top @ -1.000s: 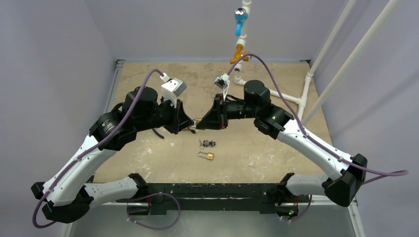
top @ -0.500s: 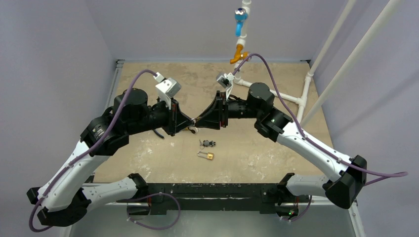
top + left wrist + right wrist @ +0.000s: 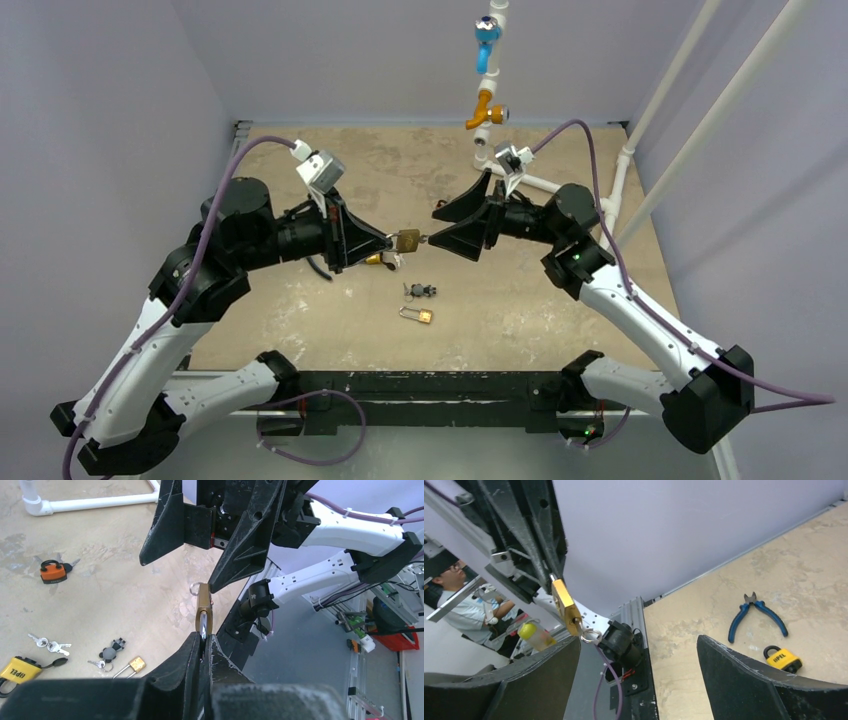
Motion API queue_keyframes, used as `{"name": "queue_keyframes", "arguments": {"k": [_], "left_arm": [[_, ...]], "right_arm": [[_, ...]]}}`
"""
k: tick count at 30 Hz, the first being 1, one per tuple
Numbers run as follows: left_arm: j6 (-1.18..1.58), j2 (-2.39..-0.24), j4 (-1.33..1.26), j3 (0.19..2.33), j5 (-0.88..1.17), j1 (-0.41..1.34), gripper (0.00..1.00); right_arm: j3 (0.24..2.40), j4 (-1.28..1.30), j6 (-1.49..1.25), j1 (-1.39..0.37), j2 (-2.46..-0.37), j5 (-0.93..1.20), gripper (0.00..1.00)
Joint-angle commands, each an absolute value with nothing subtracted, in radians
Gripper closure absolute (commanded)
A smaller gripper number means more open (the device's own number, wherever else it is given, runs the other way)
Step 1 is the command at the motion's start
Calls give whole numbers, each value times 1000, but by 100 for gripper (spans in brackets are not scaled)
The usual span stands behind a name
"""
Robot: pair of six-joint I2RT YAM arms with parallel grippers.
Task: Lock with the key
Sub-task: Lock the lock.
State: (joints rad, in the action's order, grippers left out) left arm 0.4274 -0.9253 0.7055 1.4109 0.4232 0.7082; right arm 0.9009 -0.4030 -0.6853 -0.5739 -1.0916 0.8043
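Note:
My right gripper grabs the key's ring end (image 3: 424, 239) (image 3: 581, 630) next, in line with the keyhole, to lock the padlock and draw the key out.
A brass padlock (image 3: 407, 240) hangs in the air over the middle of the table, its steel shackle pinched in my left gripper (image 3: 390, 242). In the left wrist view the padlock (image 3: 204, 615) rises straight out of the shut left gripper (image 3: 202, 639). The key (image 3: 579, 626) sits in the keyhole at the padlock's (image 3: 564, 605) free end, and its ring (image 3: 590, 635) dangles below. My right gripper (image 3: 432, 228) stands wide open just right of the padlock. The lower fingertip of the right gripper (image 3: 638, 645) is close by the key ring, and nothing lies between its fingers.
On the table below lie a small brass padlock (image 3: 417, 315), keys on a grey fob (image 3: 420, 291), a yellow padlock (image 3: 781, 659), an orange padlock (image 3: 52, 572) and blue pliers (image 3: 754, 612). White pipes (image 3: 560, 185) with a blue valve (image 3: 487, 45) stand at the back right.
My right gripper has opened wide and drawn back to the right, off the key. The padlock with the key in it now shows between the two grippers. The left arm shifted slightly left.

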Motion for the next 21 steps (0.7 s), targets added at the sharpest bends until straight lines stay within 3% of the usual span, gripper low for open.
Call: {"name": "queue_keyframes", "arguments": {"k": [1, 7, 21], "left_arm": [[439, -910, 626, 1417, 475, 694, 100], [440, -911, 624, 1419, 505, 682, 100], [452, -905, 602, 1402, 547, 675, 100]], "right_arm": [[868, -640, -778, -566, -1056, 894, 14], [860, -771, -858, -566, -1065, 949, 28], [903, -779, -869, -596, -1106, 975, 44]]}}
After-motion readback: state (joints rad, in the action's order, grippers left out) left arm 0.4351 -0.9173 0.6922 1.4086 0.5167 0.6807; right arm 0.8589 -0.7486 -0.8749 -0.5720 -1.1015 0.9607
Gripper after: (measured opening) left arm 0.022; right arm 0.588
